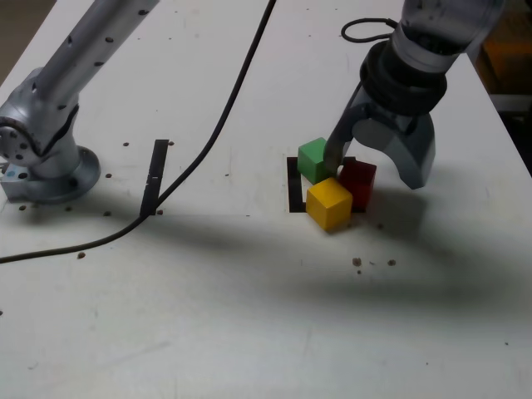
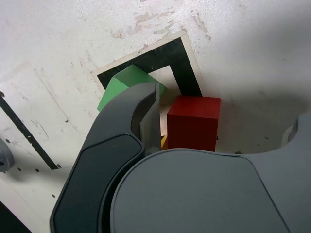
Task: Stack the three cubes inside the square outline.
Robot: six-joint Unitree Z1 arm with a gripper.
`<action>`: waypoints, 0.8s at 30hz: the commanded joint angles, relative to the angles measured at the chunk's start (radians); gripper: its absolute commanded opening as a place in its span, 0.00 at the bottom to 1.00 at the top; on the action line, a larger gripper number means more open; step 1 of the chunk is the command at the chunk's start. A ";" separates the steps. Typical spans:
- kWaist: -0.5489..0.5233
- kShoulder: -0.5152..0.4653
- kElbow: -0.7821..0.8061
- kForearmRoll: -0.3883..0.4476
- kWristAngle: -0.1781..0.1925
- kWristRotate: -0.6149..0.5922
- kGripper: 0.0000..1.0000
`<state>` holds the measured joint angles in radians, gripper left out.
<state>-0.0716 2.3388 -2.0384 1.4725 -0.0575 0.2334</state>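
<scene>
My gripper grabs the opposite sides of the red cube (image 1: pixel 358 181) next, to build the stack inside the square outline (image 1: pixel 293 189).
Three cubes sit clustered side by side on the white table, over the square outline (image 1: pixel 293 189) of black tape. The green cube (image 1: pixel 312 158) is at the back, the red cube (image 1: pixel 358 181) to the exterior view's right, the yellow cube (image 1: pixel 329 203) nearest the camera. My gripper (image 1: pixel 372 173) hangs open just above them, straddling the red cube, with one dark finger (image 1: pixel 337 148) between green and red. In the wrist view the green cube (image 2: pixel 124 85), red cube (image 2: pixel 194 121) and outline (image 2: pixel 180 58) show; only a sliver of the yellow cube (image 2: pixel 164 142) shows. The gripper (image 2: pixel 223 109) holds nothing.
The arm's base (image 1: pixel 46 166) stands at the exterior view's left. A black cable (image 1: pixel 208 141) runs across the table from there. A single black tape strip (image 1: pixel 155 174) lies beside the base. Small dark specks (image 1: pixel 357 262) dot the surface.
</scene>
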 commanded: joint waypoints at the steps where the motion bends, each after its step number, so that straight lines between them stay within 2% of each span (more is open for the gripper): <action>1: 0.002 0.002 0.002 -0.002 -0.002 0.001 0.97; 17: 0.002 0.014 0.002 -0.029 -0.010 0.007 0.96; 21: 0.002 0.014 0.004 -0.028 -0.013 0.007 0.92; 24: -0.002 0.015 0.006 -0.026 -0.019 0.007 0.84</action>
<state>-0.0712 2.3509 -2.0341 1.4439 -0.0759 0.2392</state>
